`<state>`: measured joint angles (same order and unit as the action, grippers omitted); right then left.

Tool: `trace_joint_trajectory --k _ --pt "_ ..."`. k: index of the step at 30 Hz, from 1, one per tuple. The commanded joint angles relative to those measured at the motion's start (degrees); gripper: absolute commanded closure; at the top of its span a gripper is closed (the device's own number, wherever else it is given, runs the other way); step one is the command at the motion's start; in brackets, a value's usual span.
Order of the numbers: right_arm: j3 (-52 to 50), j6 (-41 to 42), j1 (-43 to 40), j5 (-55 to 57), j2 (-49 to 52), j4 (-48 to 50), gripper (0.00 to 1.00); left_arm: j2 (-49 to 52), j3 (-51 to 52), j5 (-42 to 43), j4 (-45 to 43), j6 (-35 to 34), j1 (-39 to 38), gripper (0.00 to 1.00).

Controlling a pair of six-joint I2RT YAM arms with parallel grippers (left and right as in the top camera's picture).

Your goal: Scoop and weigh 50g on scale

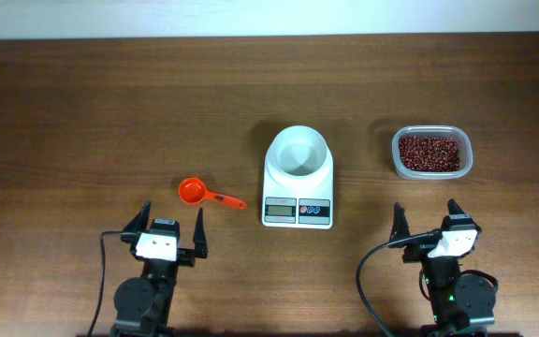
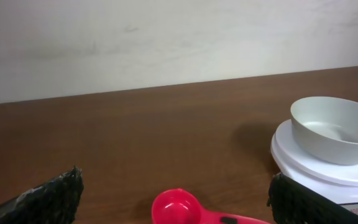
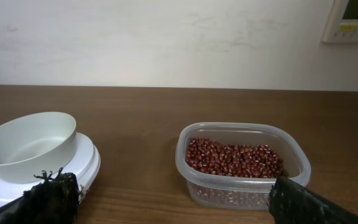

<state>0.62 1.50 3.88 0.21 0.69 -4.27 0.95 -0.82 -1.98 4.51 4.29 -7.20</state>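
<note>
I should grab the orange scoop by its cup rim (image 1: pixel 191 191) (image 2: pixel 175 206) with my left gripper next. Its handle then stays free to hand over to my right gripper for scooping.
The white scale (image 1: pixel 298 198) stands mid-table with an empty round white bowl (image 1: pixel 298 152) on top; the bowl (image 2: pixel 334 127) shows in the left wrist view, and the bowl (image 3: pixel 28 144) again in the right wrist view. Dark red-brown beans (image 1: pixel 429 152) fill a clear plastic tub (image 1: pixel 467 154) to the right; the right wrist view has the beans (image 3: pixel 235 157) straight ahead. An orange scoop (image 1: pixel 202 194) lies left of the scale, its cup (image 2: pixel 178 207) between my left fingers' line of sight. My left gripper (image 1: pixel 169 226) and right gripper (image 1: pixel 428 219) are open, near the front edge, holding nothing.
A pale wall (image 3: pixel 166 37) rises behind the brown wooden table (image 1: pixel 92 112). A black cable (image 1: pixel 368 281) loops beside the right arm's base.
</note>
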Motion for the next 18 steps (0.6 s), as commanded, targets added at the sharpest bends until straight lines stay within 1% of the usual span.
trace_joint_trajectory --k 1,11,13,14,15,17,18 --pt "-0.3 0.2 -0.4 0.9 -0.5 -0.3 0.01 -0.5 0.3 -0.8 0.0 0.5 0.2 0.01" --pt "-0.3 0.2 -0.4 0.9 -0.5 -0.3 0.01 -0.5 0.3 -0.2 -0.6 0.4 0.2 0.01" --pt "-0.3 0.2 -0.4 0.9 -0.5 -0.3 0.01 -0.5 -1.0 3.2 -0.7 0.1 0.2 0.01" --pt "-0.3 0.2 -0.4 0.9 -0.5 -0.3 0.01 -0.5 -2.8 3.3 1.0 -2.3 0.2 0.01" --pt "-0.3 0.2 -0.4 0.9 -0.5 -0.3 0.01 -0.2 -5.7 3.3 5.4 -2.9 0.2 0.01" --pt "-0.3 0.2 -0.4 0.9 -0.5 -0.3 0.01 2.7 -13.0 3.3 11.9 -2.8 0.2 0.01" --pt "-0.3 0.2 -0.4 0.9 -0.5 -0.3 0.01 4.3 -16.0 3.3 12.8 -2.8 0.2 0.01"
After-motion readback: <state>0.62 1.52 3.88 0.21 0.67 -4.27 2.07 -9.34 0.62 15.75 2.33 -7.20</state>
